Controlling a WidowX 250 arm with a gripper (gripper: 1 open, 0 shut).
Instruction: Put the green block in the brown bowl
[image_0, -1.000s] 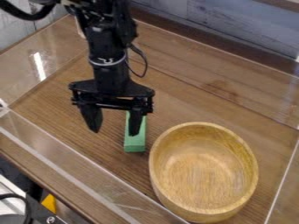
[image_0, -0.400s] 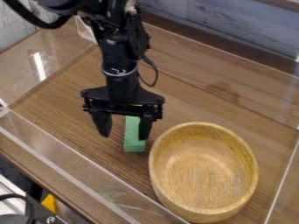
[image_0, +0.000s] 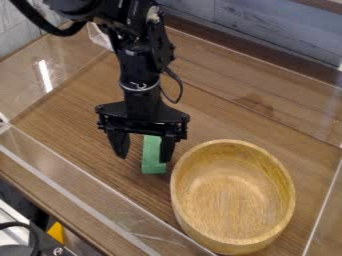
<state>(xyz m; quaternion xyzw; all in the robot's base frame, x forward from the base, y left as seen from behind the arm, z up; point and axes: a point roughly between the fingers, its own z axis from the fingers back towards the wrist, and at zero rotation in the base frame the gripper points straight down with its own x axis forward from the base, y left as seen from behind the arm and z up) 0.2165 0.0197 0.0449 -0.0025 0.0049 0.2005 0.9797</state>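
My gripper should next put the green block (image_0: 154, 156) in the brown bowl (image_0: 234, 193), so it needs to grab the block by its two long sides.
The green block (image_0: 154, 156) lies on the wooden tabletop just left of the brown bowl (image_0: 234, 193), a wide round wooden bowl at the lower right with nothing in it. My gripper (image_0: 146, 146) points straight down over the block, open wide, with one black finger to the block's left and the other on its right, near the bowl's rim. The block's upper part is hidden behind the gripper. The fingers straddle the block without closing on it.
Clear acrylic walls (image_0: 80, 205) fence the table on the left and front sides. The black arm (image_0: 138, 50) rises from the gripper toward the upper left. A yellow-black object (image_0: 54, 238) sits below the front edge.
The gripper has shifted right and lowered over the green block, so its open fingers now straddle it. Block and bowl have stayed put.
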